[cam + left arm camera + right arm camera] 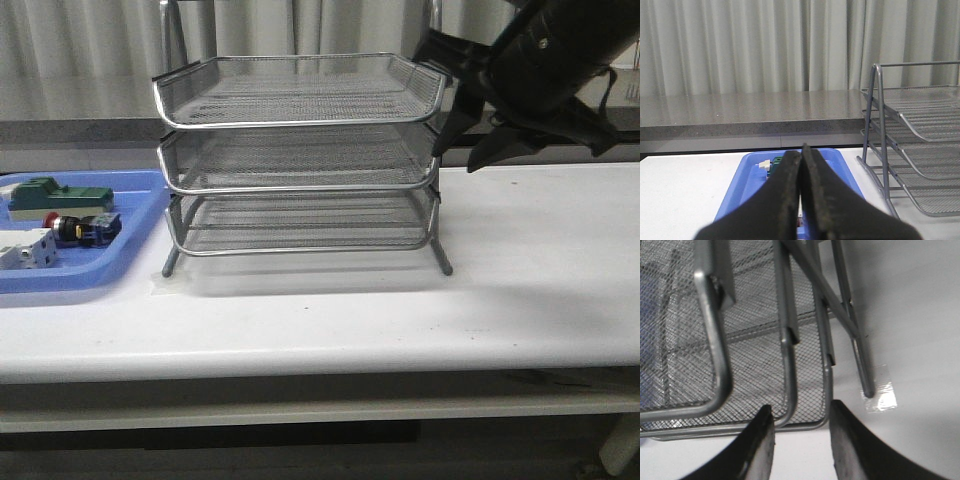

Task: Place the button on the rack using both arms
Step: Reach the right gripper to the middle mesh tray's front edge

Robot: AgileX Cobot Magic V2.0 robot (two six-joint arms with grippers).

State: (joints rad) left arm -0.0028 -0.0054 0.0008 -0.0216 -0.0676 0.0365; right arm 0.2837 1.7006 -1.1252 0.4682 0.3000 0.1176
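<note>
The middle shelf's corner rim [434,177] is still out of reach for the fingers of my right gripper, which stop short over the white tabletop. My right gripper should lower about 2 cm toward the rim before it closes on it.
The button [84,228], red-headed with a black body and blue rear, lies in the blue tray [130,200] at the left. The silver three-tier wire rack [300,160] stands mid-table. My right gripper [458,156] hangs open beside the rack's upper right corner. In the right wrist view this gripper [801,409] looks down on the rack's corner rims [715,365], nothing between its fingers. My left gripper [801,150] is shut and empty, pointing over the blue tray [747,175]; the button is hidden behind its fingers there. The left arm is out of the front view.
A green block [55,193] and a white-grey block [25,249] share the tray with the button. The green block [776,162] shows beside the left fingers, the rack [910,145] off to one side. Clear tape [881,394] holds a rack foot. A grey ledge and curtain stand behind.
</note>
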